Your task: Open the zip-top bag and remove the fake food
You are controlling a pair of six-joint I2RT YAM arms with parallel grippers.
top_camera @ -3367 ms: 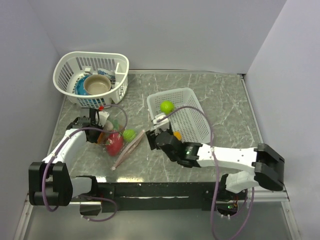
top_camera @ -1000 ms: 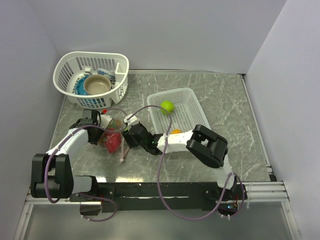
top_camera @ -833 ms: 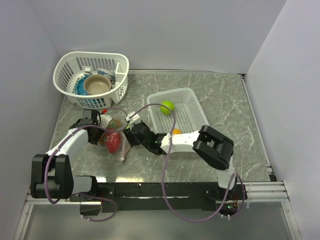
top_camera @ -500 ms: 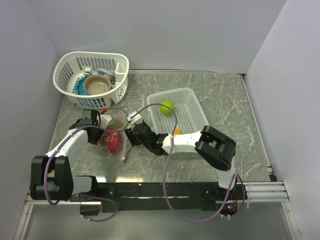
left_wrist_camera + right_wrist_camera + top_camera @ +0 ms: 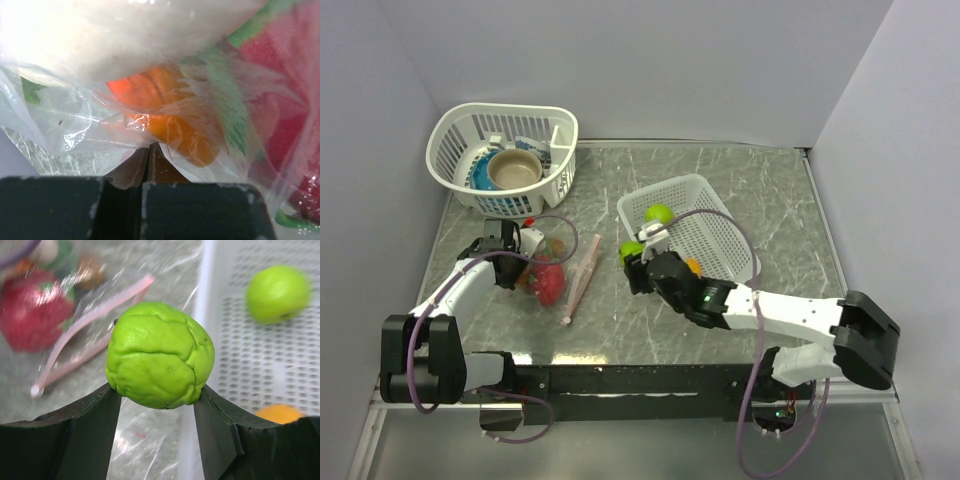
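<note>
I need to move the lime-green ball [image 5: 631,252] toward the white basket with my right gripper before I let go. The ball is hanging outside the basket's side, so it would drop short if I opened now.
The zip-top bag [image 5: 556,268] lies crumpled at the left with its pink zip strip [image 5: 582,278] stretched toward me. Fake food shows through it: a red piece [image 5: 548,284] and an orange piece [image 5: 175,122]. My left gripper [image 5: 517,270] is shut on the bag's clear film [image 5: 90,125] at its left side, fingertips [image 5: 156,152] pressed together. My right gripper [image 5: 157,390] is shut on a lime-green ball [image 5: 160,354], held above the table by the white basket's near-left corner. That ball [image 5: 631,252] is outside the bag.
The rectangular white basket [image 5: 720,225] holds another green ball [image 5: 658,213] and an orange ball [image 5: 692,265]. A round white basket [image 5: 455,130] with a tan bowl [image 5: 514,169] on a blue plate stands at the back left. Grey walls close in the table.
My right gripper has drawn back from the bag's mouth to the right, carrying the lime-green ball toward the rectangular basket. The zip strip has shifted slightly. My left gripper stays put.
</note>
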